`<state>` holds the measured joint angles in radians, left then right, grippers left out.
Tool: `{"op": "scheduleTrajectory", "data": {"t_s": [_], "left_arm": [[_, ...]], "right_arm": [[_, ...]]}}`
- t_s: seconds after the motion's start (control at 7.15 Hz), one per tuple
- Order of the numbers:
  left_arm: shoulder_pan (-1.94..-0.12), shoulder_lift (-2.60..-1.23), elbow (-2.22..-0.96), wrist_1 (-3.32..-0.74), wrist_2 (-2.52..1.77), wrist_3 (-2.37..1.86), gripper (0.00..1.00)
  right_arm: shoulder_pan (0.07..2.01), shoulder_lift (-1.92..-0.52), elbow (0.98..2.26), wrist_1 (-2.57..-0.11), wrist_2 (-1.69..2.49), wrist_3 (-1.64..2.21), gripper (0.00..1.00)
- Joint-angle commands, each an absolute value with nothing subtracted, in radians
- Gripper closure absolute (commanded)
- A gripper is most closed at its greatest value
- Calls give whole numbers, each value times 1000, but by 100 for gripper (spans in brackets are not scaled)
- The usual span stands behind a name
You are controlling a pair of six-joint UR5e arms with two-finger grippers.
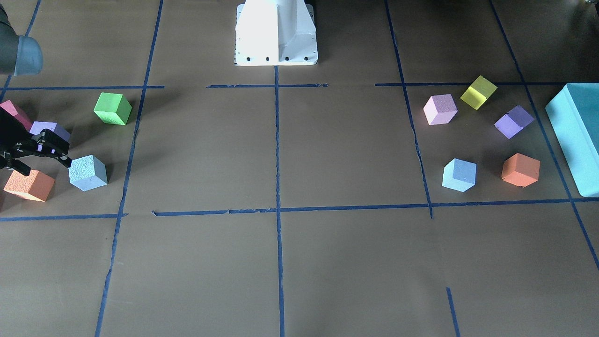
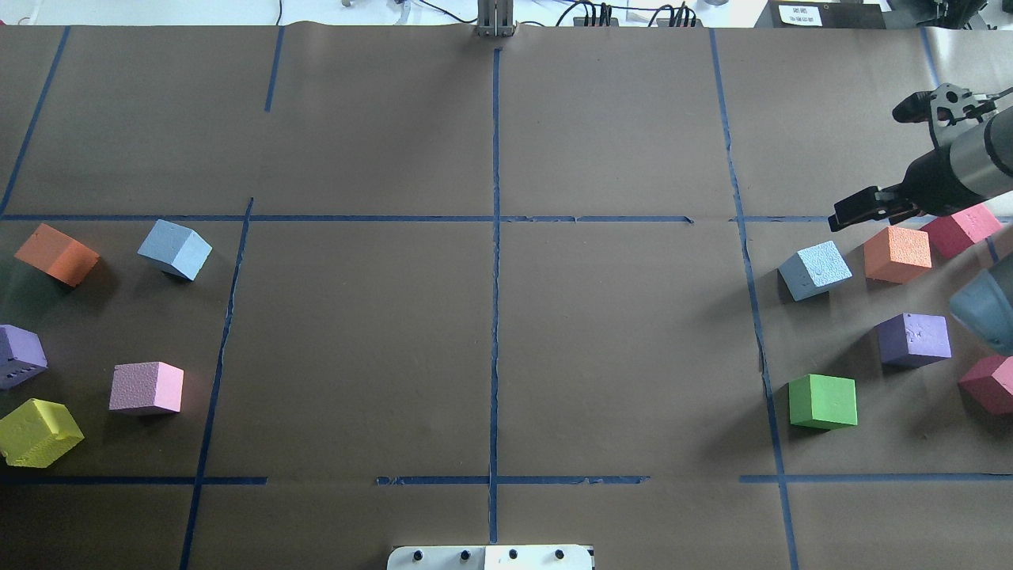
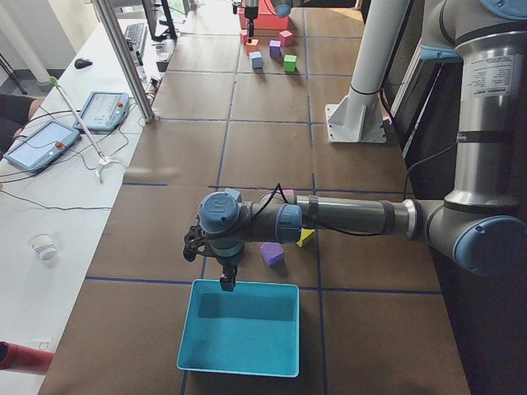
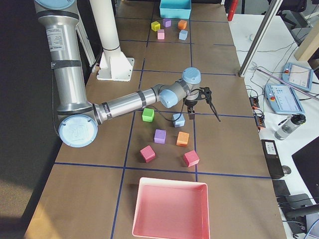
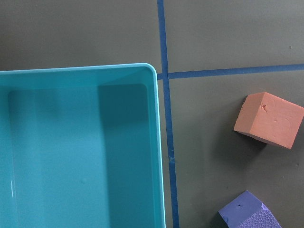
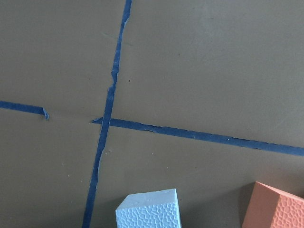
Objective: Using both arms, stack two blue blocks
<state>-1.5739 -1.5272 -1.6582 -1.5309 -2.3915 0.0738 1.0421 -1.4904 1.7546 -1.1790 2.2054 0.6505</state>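
Observation:
My right gripper next needs to grip this blue block by its opposite sides, to stack it with the other blue block (image 1: 459, 175).
One blue block (image 1: 88, 173) lies on the robot's right side, beside an orange cube (image 1: 29, 185); it also shows in the overhead view (image 2: 815, 270) and at the lower edge of the right wrist view (image 6: 149, 209). The other blue block (image 1: 459, 175) lies on the left side (image 2: 175, 248). My right gripper (image 4: 205, 117) hangs open and empty just above and beyond the first blue block; one finger (image 2: 859, 212) points at it. My left gripper (image 3: 224, 276) hovers over the turquoise box's rim, far from both blocks. I cannot tell whether it is open or shut.
The turquoise box (image 1: 575, 135) stands at the table's left end, a pink tray (image 4: 169, 209) at the right end. Green (image 2: 823, 401), purple (image 2: 914, 339) and red (image 2: 961, 229) cubes surround the right block. Pink (image 2: 146, 388), yellow (image 2: 38, 431), purple and orange cubes surround the left one. The white pedestal (image 1: 276, 32) stands at the robot's side.

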Motion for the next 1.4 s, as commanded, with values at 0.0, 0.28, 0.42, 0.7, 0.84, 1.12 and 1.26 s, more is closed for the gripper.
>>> {"op": "scheduleTrajectory", "data": {"t_s": [0.0,0.28,0.42,0.7,0.84,1.12,1.26], "left_arm": [[-1574,-1529,-1660,-1531,-2391,74,0],[-1574,-1529,-1660,-1531,-2391,74,0],[-1574,-1531,-1660,-1531,-2391,74,0],[-1574,-1531,-1660,-1531,-2391,74,0],[-1574,-1531,-1660,-1531,-2391,74,0],[-1574,-1532,-1658,-1531,-2391,72,0],[-1574,-1532,-1660,-1531,-2391,72,0]], "right_arm": [[953,-1488,1738,-1170,2134,653,0],[920,-1485,1706,-1170,2131,650,0],[907,-1482,1681,-1169,2120,643,0],[882,-1476,1649,-1169,2117,644,1],[879,-1461,1643,-1169,2117,646,31],[880,-1459,1646,-1169,2117,621,100],[887,-1457,1654,-1170,2120,614,100]]}}
